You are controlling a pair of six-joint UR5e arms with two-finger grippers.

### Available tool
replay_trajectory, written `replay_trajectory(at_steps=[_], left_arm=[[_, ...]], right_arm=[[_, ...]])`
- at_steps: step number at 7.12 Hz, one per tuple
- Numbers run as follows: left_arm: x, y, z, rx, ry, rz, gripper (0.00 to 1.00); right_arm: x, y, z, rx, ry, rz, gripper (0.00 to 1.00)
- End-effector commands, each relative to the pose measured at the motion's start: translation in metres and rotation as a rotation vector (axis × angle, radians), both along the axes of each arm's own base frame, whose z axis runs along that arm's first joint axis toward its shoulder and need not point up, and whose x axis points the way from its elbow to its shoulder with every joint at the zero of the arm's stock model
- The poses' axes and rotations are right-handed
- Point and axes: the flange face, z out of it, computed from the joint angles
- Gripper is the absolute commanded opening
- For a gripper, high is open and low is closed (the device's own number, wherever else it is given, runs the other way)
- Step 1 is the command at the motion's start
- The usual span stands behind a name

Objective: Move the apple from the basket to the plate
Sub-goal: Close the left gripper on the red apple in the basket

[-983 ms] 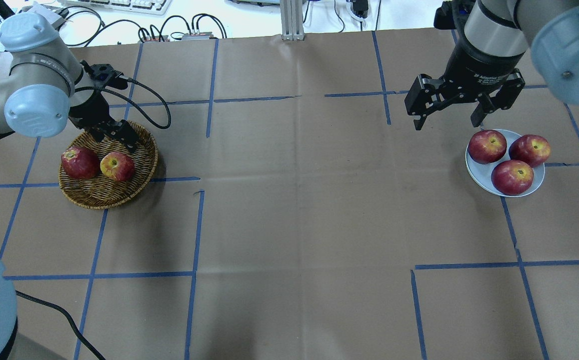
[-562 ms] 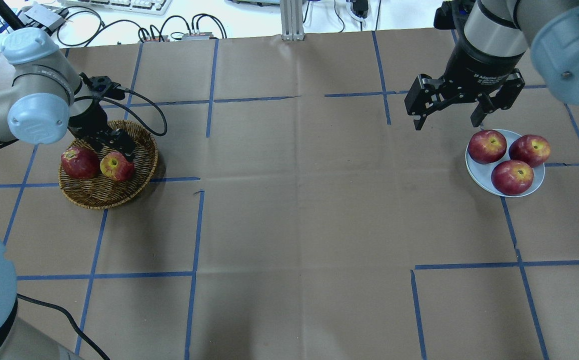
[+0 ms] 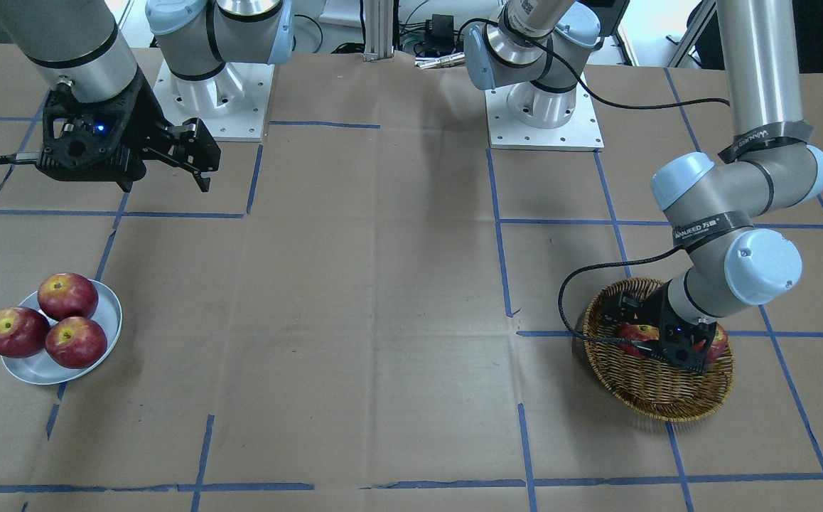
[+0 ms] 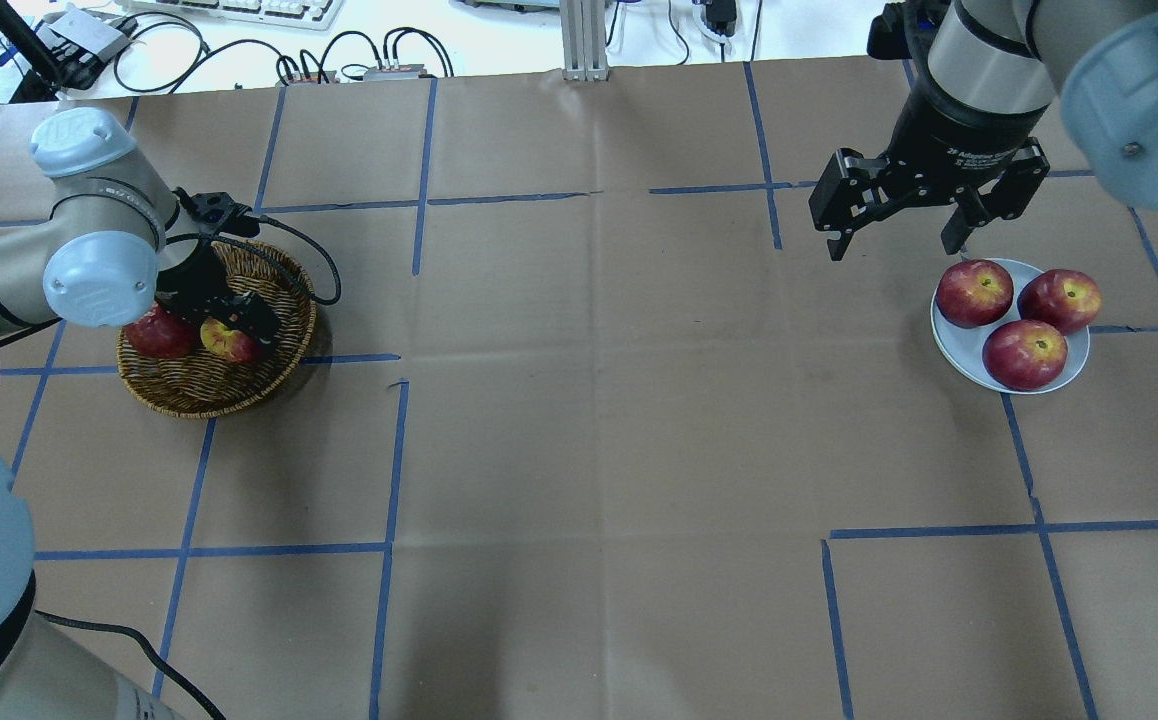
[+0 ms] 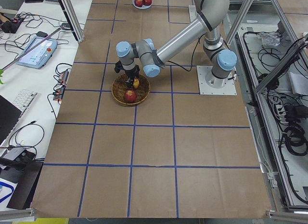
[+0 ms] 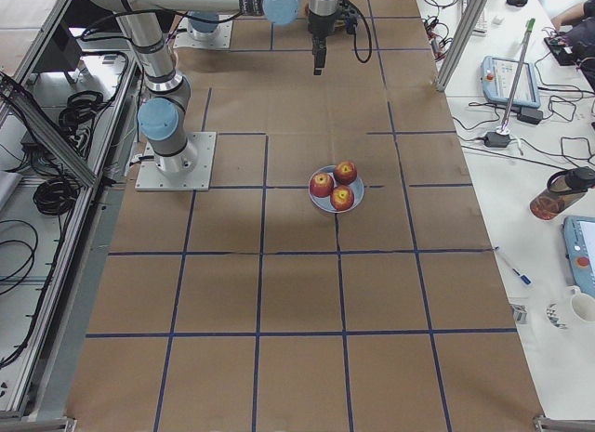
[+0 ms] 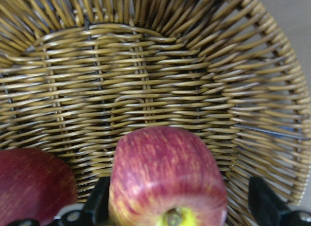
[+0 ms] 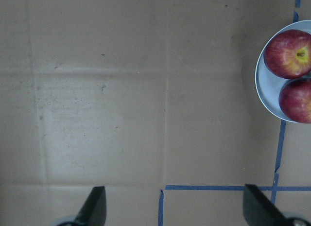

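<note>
I will next use my left gripper to grab the pinkish-red apple (image 3: 637, 332) by its rounded sides, so that I can move it from basket to plate (image 3: 109, 317).
The pinkish-red apple (image 4: 224, 341) lies in the wicker basket (image 4: 201, 392) at the table's left, next to a darker red apple (image 4: 151, 334). My left gripper (image 4: 239, 325) is down in the basket, open, with its fingers on either side of the apple (image 7: 167, 180). The left finger (image 7: 98, 205) is close against it; the right finger (image 7: 262, 206) stands apart. In the front-facing view the wrist covers most of the apple (image 3: 637, 332). The plate (image 4: 957, 358) is at the far right. My right gripper (image 4: 891, 245) is open and empty, hovering just left of the plate.
Three red apples (image 4: 1024, 354) fill most of the plate (image 8: 263, 85). Blue tape lines cross the brown paper. The left arm's cable (image 4: 314, 250) loops over the basket's far rim. Cables and a keyboard lie beyond the table's far edge.
My left gripper has come down and forward into the basket and now straddles the pinkish apple. The right arm and the plate's apples have not moved.
</note>
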Motion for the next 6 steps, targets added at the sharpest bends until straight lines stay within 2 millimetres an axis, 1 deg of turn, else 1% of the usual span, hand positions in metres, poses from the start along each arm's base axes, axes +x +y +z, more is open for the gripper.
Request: replay_trajectory(at_steps=[1, 2, 3, 4, 5, 6], left_arm=[[0.003, -0.005, 0.001, -0.007, -0.005, -0.004, 0.43], [0.003, -0.006, 0.009, -0.02, -0.009, -0.001, 0.31], [0.0, -0.009, 0.03, -0.054, -0.026, 0.01, 0.31], [-0.01, -0.011, 0.063, -0.094, -0.039, 0.055, 0.31], [-0.035, -0.003, 0.084, -0.088, -0.027, 0.174, 0.31], [-0.101, 0.0, 0.098, -0.113, -0.031, 0.213, 0.33]], right_arm=[[0.0, 0.0, -0.001, 0.001, 0.001, 0.002, 1.0], [0.0, 0.0, -0.001, 0.002, 0.001, 0.002, 1.0], [0.0, 0.0, 0.0, 0.001, 0.003, 0.002, 1.0], [0.0, 0.0, -0.001, 0.001, 0.003, 0.002, 1.0], [0.0, 0.0, -0.001, 0.001, 0.003, 0.002, 1.0], [0.0, 0.0, -0.001, 0.002, 0.003, 0.002, 1.0]])
